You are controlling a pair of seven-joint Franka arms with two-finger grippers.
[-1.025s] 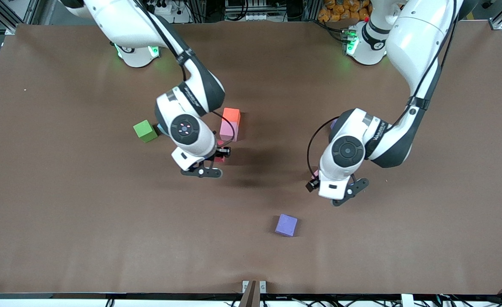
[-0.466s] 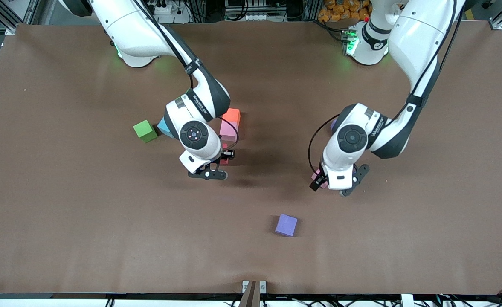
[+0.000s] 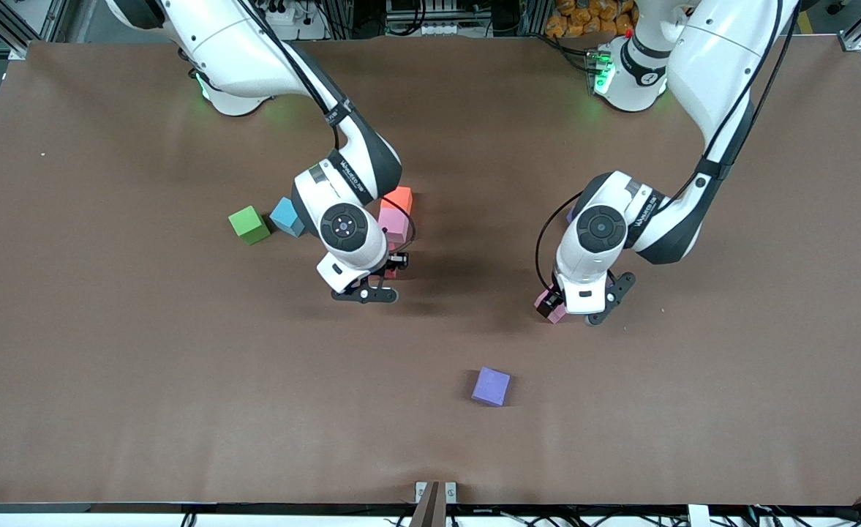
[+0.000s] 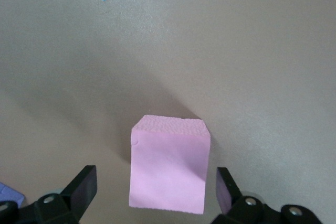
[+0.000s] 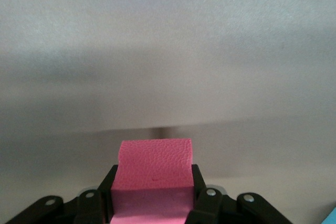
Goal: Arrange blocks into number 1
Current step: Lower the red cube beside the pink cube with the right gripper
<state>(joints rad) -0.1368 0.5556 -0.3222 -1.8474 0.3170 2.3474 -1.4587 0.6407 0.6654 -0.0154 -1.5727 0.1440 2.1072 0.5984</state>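
Observation:
My left gripper should next grab the pink block by its opposite sides to make the column of blocks that forms number 1 longer.
My right gripper (image 3: 385, 276) is shut on a red block (image 5: 154, 167), right next to the front-camera side of a pink block (image 3: 393, 224). That pink block touches an orange block (image 3: 399, 197), which lies farther from the camera. A light blue block (image 3: 285, 217) lies beside them toward the right arm's end. My left gripper (image 4: 156, 180) is open and low, its fingers (image 4: 84, 181) either side of a second pink block (image 4: 169, 170) on the table without touching it. In the front view this block (image 3: 556, 314) peeks out under the left hand.
A green cube (image 3: 249, 224) lies beside the light blue block. A purple cube (image 3: 491, 386) lies nearer the camera, between the two hands. A sliver of another purple cube (image 3: 570, 214) shows under the left arm. The brown table (image 3: 181, 380) is bare elsewhere.
The right arm carried the red block toward the pink and orange pair, uncovering the light blue block. The left hand turned and shifted over its pink block.

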